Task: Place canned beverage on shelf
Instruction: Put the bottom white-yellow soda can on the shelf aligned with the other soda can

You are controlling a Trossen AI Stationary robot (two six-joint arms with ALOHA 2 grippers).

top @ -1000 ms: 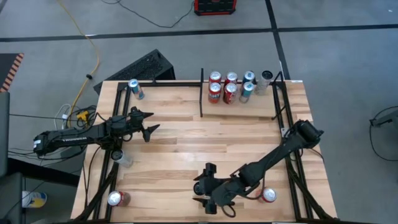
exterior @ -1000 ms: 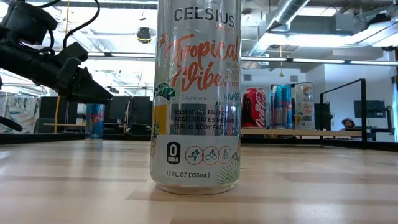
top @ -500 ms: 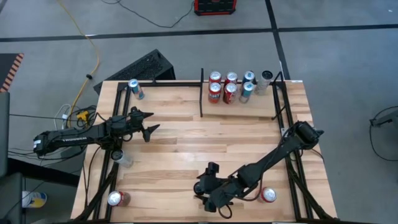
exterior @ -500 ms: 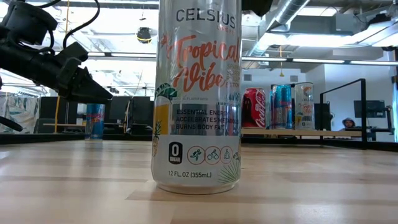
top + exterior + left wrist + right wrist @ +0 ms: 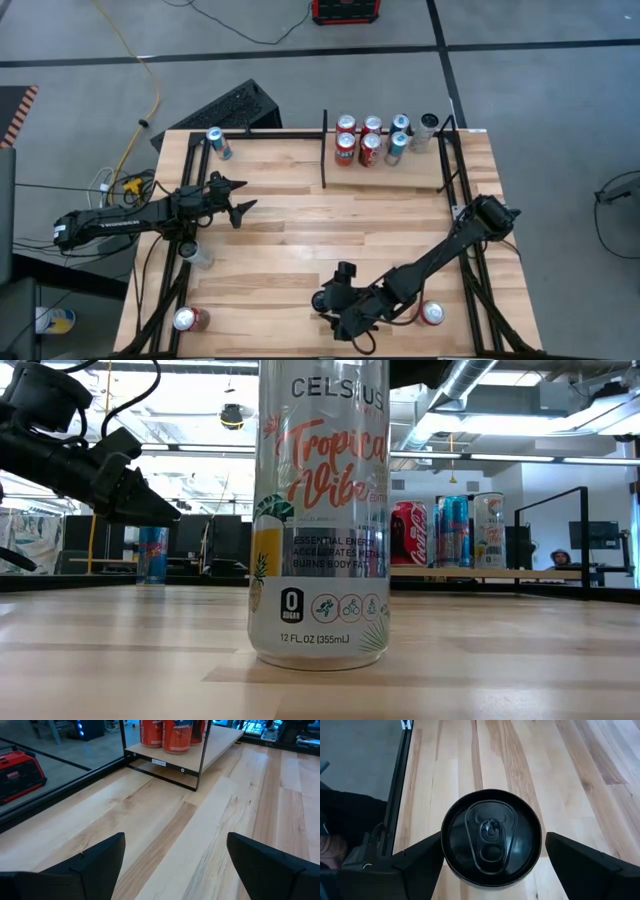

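I should close my right gripper on the can. My fingers are around its dark top (image 5: 319, 302) (image 5: 491, 838), level with the can's rim, so they would hold the can if I closed now.
A silver "Tropical Vibe" beverage can (image 5: 320, 520) stands upright on its base near the table's front edge. Its dark top (image 5: 491, 837) shows between the fingers of my right gripper (image 5: 338, 318). That gripper is open, slants down over the can and hides it in the high view. My left gripper (image 5: 235, 200) waits open over the table's left side, with nothing between its fingers (image 5: 100, 860). The shelf (image 5: 400, 172) at the far right holds several upright cans (image 5: 370, 145). My right gripper straddles the can's top rim, slanting down from above. One finger (image 5: 427, 852) looks to lie against the rim (image 5: 445, 840), and the other (image 5: 570, 857) stands a hair off. Whether either truly touches I cannot tell. The can stands upright on the table.
A blue can (image 5: 217, 143) stands at the far left corner. A red can (image 5: 187, 318) sits near the front left, another red can (image 5: 432, 313) near the front right, and a pale can (image 5: 197, 255) stands by the left frame. The middle boards are bare.
My right gripper has tipped further down over the can, and its dark underside now shows at the top of the low view. The can has slid a little toward the table's right, still upright.
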